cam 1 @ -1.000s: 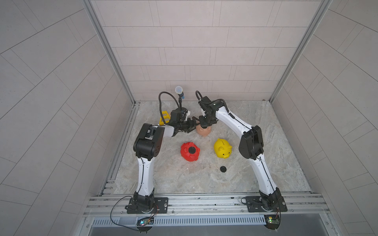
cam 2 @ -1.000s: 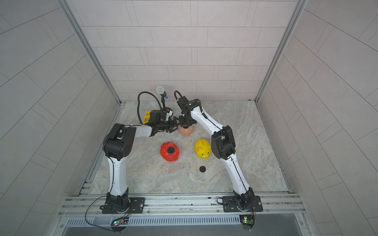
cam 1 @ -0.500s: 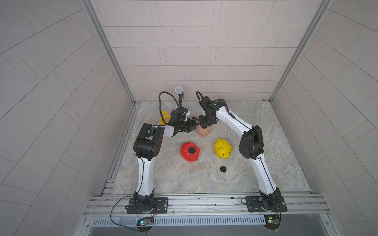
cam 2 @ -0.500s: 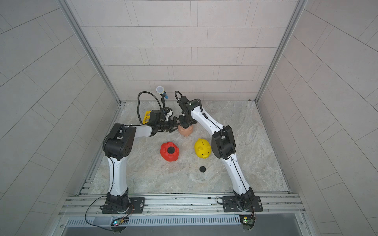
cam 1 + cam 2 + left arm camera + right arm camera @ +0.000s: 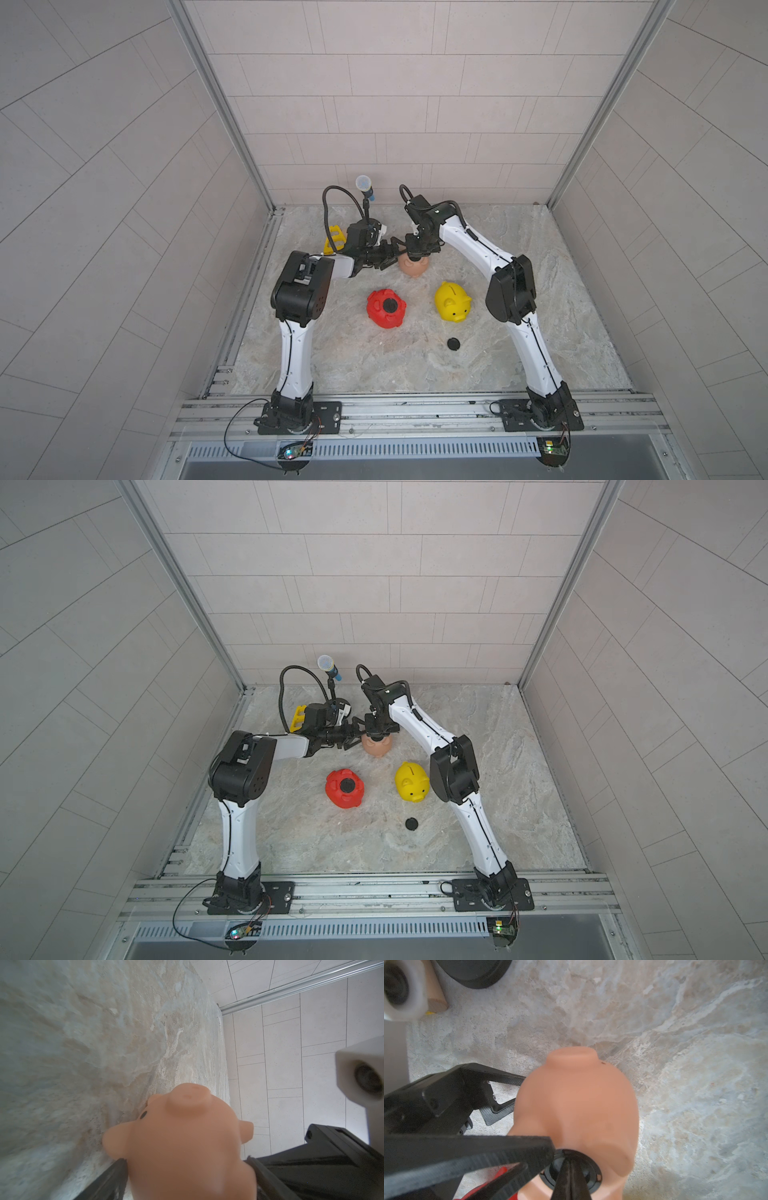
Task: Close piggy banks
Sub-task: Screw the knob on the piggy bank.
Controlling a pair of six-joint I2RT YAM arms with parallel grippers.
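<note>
The black plug sits level inside the rim of the belly hole and would stay in place, so my right gripper needs to open now.
The peach-pink piggy bank (image 5: 413,266) (image 5: 376,749) lies belly-up at the back of the floor. My left gripper (image 5: 397,252) (image 5: 186,1160) is shut on its body, one finger over its belly and the other under its back. My right gripper (image 5: 414,257) (image 5: 569,1167) is shut, and its tips press down into a black plug (image 5: 589,1180) seated in the belly hole. The red piggy bank (image 5: 386,308) (image 5: 345,788) lies on its back with a black plug in its belly. The yellow piggy bank (image 5: 452,301) (image 5: 411,781) stands upright, slot up. A loose black plug (image 5: 453,343) (image 5: 412,823) lies on the floor in front of it.
A yellow triangular frame (image 5: 334,241) (image 5: 298,717) stands behind my left wrist. A microphone on a stand (image 5: 364,185) (image 5: 328,666) rises at the back, its black base (image 5: 475,972) beside a wooden block (image 5: 435,995). Tiled walls close three sides.
</note>
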